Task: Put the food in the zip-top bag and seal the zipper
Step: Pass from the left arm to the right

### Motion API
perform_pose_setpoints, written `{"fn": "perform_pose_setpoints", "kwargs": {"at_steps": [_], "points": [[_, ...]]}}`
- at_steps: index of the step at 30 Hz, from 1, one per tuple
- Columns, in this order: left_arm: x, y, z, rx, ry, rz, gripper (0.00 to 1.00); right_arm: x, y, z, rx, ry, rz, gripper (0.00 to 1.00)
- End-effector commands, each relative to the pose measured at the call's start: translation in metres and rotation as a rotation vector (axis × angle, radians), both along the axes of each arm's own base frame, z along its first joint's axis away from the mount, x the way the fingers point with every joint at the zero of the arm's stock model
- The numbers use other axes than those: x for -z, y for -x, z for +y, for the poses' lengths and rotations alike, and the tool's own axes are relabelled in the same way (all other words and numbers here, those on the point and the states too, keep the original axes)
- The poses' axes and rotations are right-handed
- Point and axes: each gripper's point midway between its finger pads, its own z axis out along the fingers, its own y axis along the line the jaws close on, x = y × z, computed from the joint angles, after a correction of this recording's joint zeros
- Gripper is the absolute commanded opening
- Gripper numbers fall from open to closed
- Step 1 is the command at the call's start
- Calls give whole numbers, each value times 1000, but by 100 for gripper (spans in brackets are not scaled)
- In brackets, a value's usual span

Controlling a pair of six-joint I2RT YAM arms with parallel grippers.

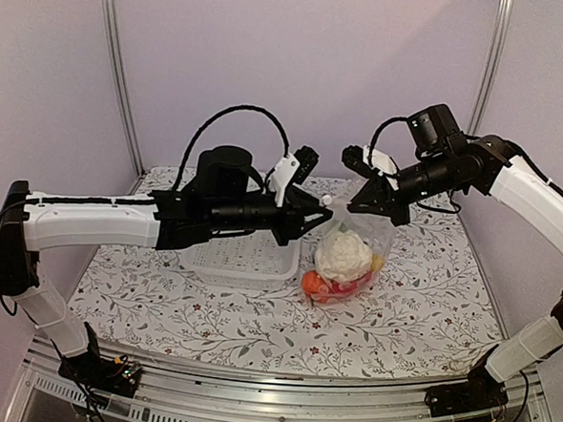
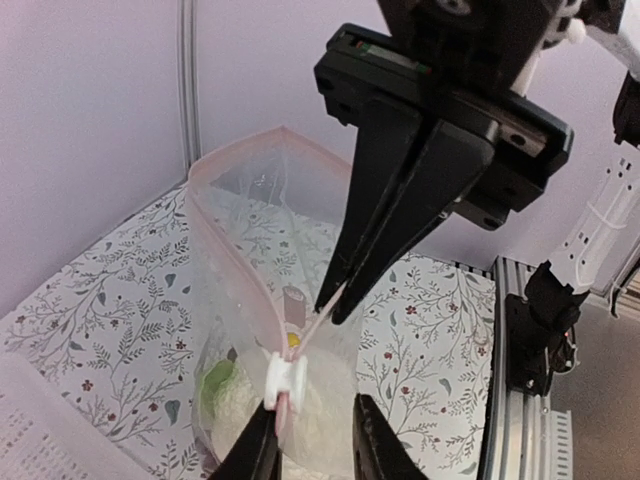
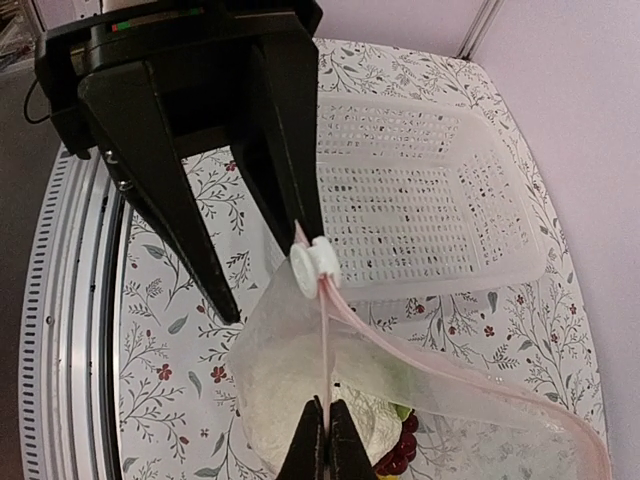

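The pinkish zipper strip's end below the white slider reaches between both fingers past their ends, so it is time for my left gripper to close on it now.
The clear zip-top bag (image 1: 374, 228) hangs upright over the table with the food inside: white cauliflower (image 1: 344, 256), an orange piece (image 1: 312, 285) and red fruit. Dark grapes (image 3: 402, 448) show low in the right wrist view. My right gripper (image 3: 326, 408) is shut on the pinkish zipper (image 3: 400, 338) strip just beside the white slider (image 3: 312, 264). My left gripper (image 2: 313, 408) is open, its fingers on either side of the slider (image 2: 283, 378), which sits close to the left finger (image 2: 255, 450). Beyond the slider the mouth of the bag (image 2: 250, 200) gapes open.
The white slotted basket (image 1: 240, 256) stands on the floral tablecloth just left of the bag, under my left arm; it also shows in the right wrist view (image 3: 420, 200). The enclosure's walls and metal posts (image 1: 118, 67) stand behind.
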Motion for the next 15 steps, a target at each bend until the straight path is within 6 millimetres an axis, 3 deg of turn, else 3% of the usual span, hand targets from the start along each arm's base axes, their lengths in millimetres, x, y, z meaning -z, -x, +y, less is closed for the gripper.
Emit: {"fn": "perform_pose_setpoints", "kwargs": {"at_steps": [1, 7, 15], "points": [[-4, 3, 1, -2, 10, -24, 33, -15, 0, 11, -33, -46, -19, 0], [5, -2, 0, -19, 15, -41, 36, -30, 3, 11, -36, -83, -32, 0], [-4, -10, 4, -66, 77, -101, 24, -23, 3, 11, -35, -65, -12, 0]]}}
